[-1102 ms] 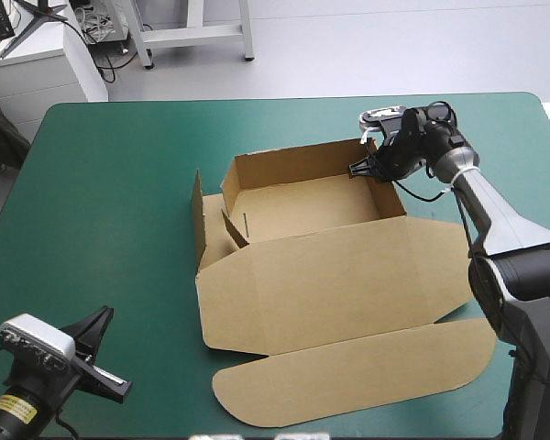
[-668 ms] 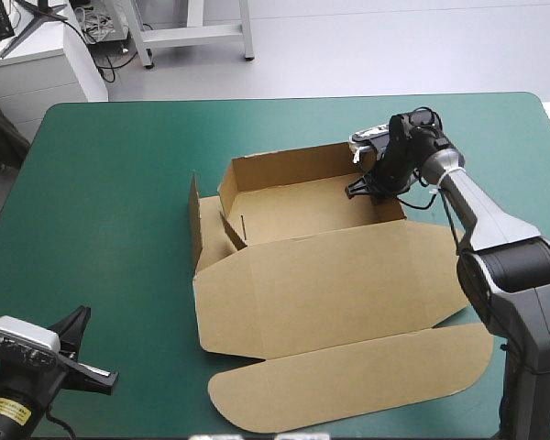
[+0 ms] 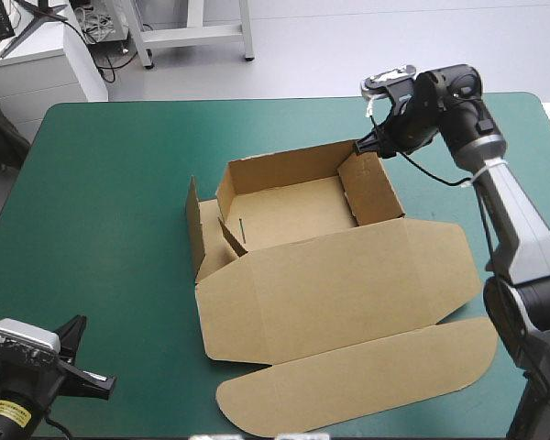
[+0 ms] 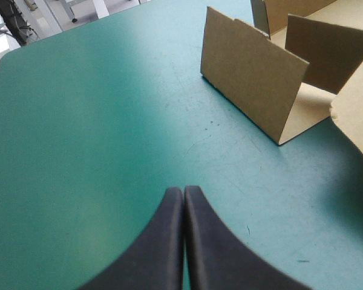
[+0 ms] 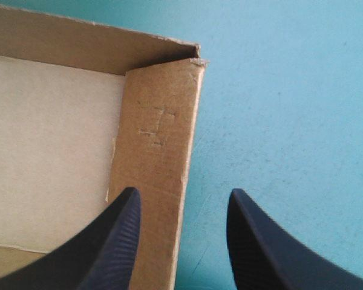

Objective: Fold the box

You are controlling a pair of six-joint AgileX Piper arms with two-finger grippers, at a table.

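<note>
The right gripper grips the box's upright side by its top edge (image 3: 390,186) next, to hold the box steady for folding up its open left side.
The brown box (image 3: 284,211) stands at the table's middle as an open tray, its lid (image 3: 339,284) and tuck flap (image 3: 367,376) flat toward the front. My right gripper (image 3: 363,147) hovers open over the tray's far right corner. In the right wrist view that gripper (image 5: 183,202) straddles the upright right wall (image 5: 163,139), one finger over the tray, the other over the teal-green cover. My left gripper (image 3: 79,323) is shut, low near the front left corner. In the left wrist view the left gripper (image 4: 183,192) points at the box's loose left flap (image 4: 248,72), well short of it.
The left flap (image 3: 194,225) leans outward from the tray, and a small inner tab (image 3: 231,231) stands just inside it. Bare teal-green cover (image 3: 110,211) stretches between the box and the table's left edge.
My right gripper was down inside the tray against the right wall; it has since risen and pulled back to the far right corner. The right wall now stands upright. The left arm barely moved.
</note>
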